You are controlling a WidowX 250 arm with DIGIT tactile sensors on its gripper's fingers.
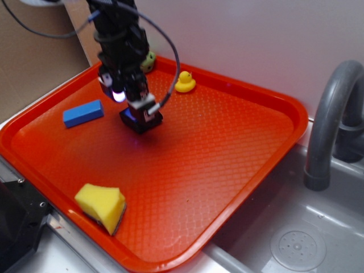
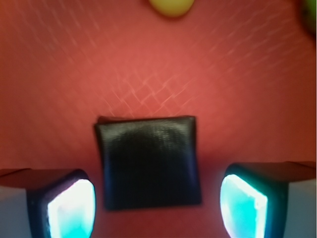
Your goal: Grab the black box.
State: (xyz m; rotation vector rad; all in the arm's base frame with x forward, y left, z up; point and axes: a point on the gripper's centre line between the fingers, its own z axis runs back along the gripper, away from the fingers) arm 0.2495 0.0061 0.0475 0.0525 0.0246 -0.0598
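My gripper grabs the black box [image 2: 148, 161] by its two opposite sides next, to pick it off the red tray.
The black box [image 2: 148, 161] is a small dark squarish block lying flat on the red tray [image 1: 227, 148]. In the wrist view it sits between my two glowing fingertips, with a gap on each side. My gripper [image 2: 157, 208] is open and straddles the box, touching neither side. From the exterior view the gripper [image 1: 139, 111] hangs low right over the black box [image 1: 142, 121], hiding most of it.
A blue block [image 1: 83, 113] lies left of the gripper. A yellow duck [image 1: 185, 82] and a green toy [image 1: 149, 59] sit at the tray's far edge. A yellow sponge [image 1: 102, 206] lies near the front. A grey faucet [image 1: 330, 114] and sink [image 1: 296, 244] stand right.
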